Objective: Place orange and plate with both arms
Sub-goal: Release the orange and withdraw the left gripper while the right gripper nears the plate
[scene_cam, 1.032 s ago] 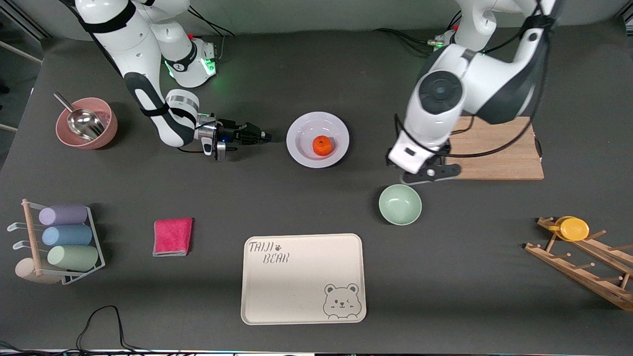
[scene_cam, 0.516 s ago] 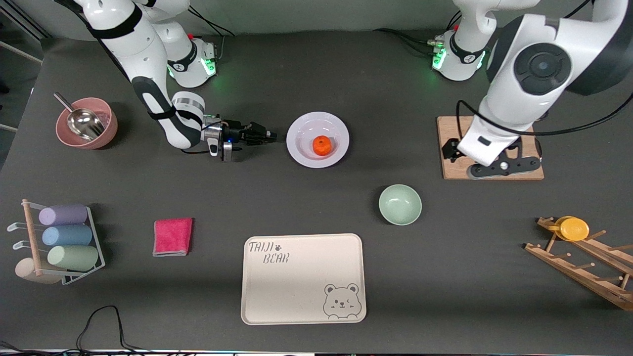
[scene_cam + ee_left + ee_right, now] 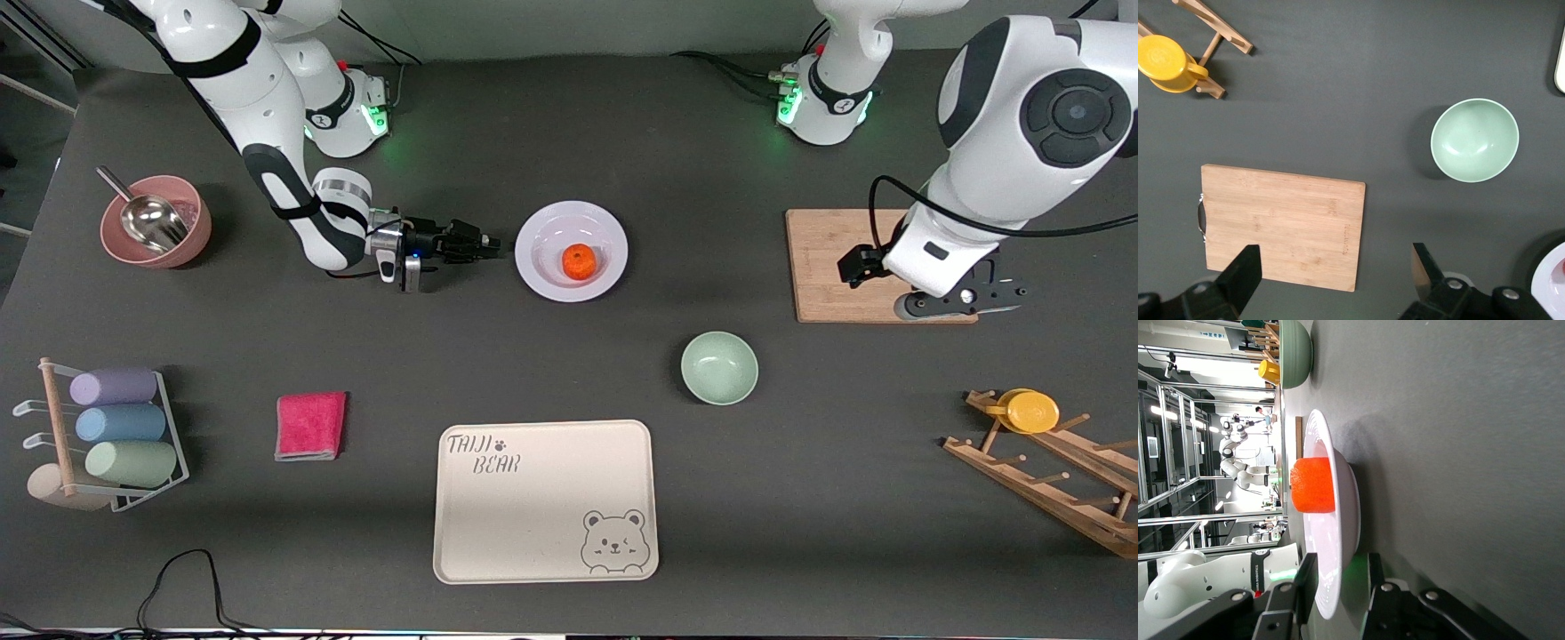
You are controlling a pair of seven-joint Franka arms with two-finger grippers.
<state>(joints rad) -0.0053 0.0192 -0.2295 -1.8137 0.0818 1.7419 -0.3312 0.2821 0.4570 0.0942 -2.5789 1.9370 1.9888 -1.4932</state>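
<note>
The right gripper grabs the pale plate by its rim [image 3: 519, 252] next, to carry the orange over to the cream bear tray [image 3: 546, 501].
The orange [image 3: 579, 260] lies in the middle of the pale plate [image 3: 544, 277] at the table's centre. My right gripper [image 3: 492, 244] is low at the plate's rim on the right arm's side. In the right wrist view the orange [image 3: 1313, 485] sits in the plate [image 3: 1346, 495], and the rim stands between the open fingers of the right gripper [image 3: 1340, 570] with a gap on each side. My left gripper [image 3: 958, 304] hangs over the wooden cutting board [image 3: 831, 267], open and empty. In the left wrist view the left gripper [image 3: 1335, 267] has its fingers spread wide above the board [image 3: 1281, 227].
A mint-green bowl [image 3: 719, 367] stands nearer the camera than the plate. The cream bear tray [image 3: 544, 502] lies at the front. A yellow cup [image 3: 1031, 412] sits on a wooden rack. A pink cloth [image 3: 310, 425], a cup rack [image 3: 111, 436] and a pink bowl with a scoop [image 3: 156, 222] lie toward the right arm's end.
My left arm has swung away from above the green bowl toward its own end and now hangs over the cutting board. My right gripper has slid closer to the plate's rim.
</note>
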